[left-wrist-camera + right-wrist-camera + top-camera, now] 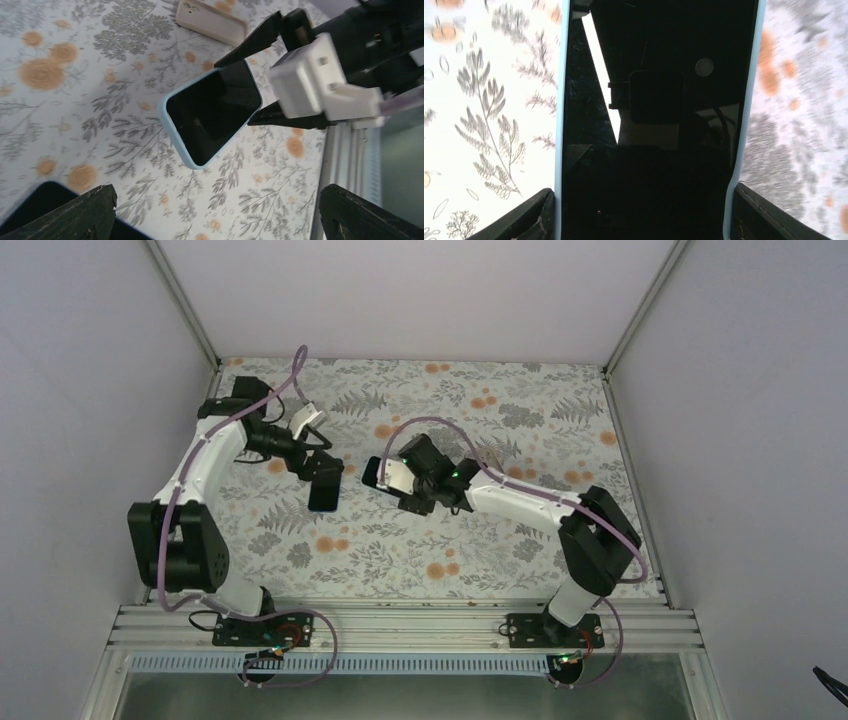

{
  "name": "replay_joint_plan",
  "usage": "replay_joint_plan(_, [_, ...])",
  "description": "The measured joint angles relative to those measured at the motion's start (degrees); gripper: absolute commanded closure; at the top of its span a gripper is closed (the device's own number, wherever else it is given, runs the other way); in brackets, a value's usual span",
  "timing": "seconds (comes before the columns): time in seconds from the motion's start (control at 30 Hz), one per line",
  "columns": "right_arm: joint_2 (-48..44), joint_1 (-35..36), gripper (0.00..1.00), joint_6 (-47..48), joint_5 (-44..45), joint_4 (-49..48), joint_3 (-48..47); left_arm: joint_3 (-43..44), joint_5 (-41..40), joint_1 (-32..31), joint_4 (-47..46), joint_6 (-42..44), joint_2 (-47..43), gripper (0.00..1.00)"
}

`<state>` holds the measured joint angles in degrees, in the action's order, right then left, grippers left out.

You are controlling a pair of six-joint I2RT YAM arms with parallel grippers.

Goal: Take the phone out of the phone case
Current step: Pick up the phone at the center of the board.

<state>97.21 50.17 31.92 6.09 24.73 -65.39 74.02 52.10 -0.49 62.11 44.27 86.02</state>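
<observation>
The phone has to come out of its light blue case, so the robot's left gripper will grab the phone by its free short end (pixel 370 472) (pixel 186 130).
The phone (pixel 654 125), its black screen facing the camera, sits in a light blue case (pixel 559 125). My right gripper (pixel 644 210) is shut on the case's two long sides and holds it above the table. In the left wrist view the phone (pixel 212 112) and its blue case (pixel 175 135) hang tilted between the right gripper's black fingers (pixel 250 42). From above, the cased phone (pixel 371 474) is at mid-table. My left gripper (pixel 215 200) is open wide and empty, a short way left of the phone (pixel 325 475).
A beige empty case (pixel 212 22) lies on the floral table cover (pixel 500 550) beyond the right gripper. A dark flat object (pixel 35 205) lies partly hidden behind my left finger. The metal rail (pixel 400 625) runs along the near edge. White walls enclose three sides.
</observation>
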Motion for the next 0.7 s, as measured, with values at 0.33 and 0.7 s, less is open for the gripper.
replay_joint_plan(0.33, [-3.69,0.07,0.51,-0.02,1.9,-2.01,-3.5,7.1,10.51,0.0,6.16,0.28,13.9,0.01])
replay_joint_plan(0.7, [-3.1,1.42,0.5,-0.02,2.12,-0.09,-9.97,7.87,11.26,-1.62,2.67,-5.77,15.32,0.03])
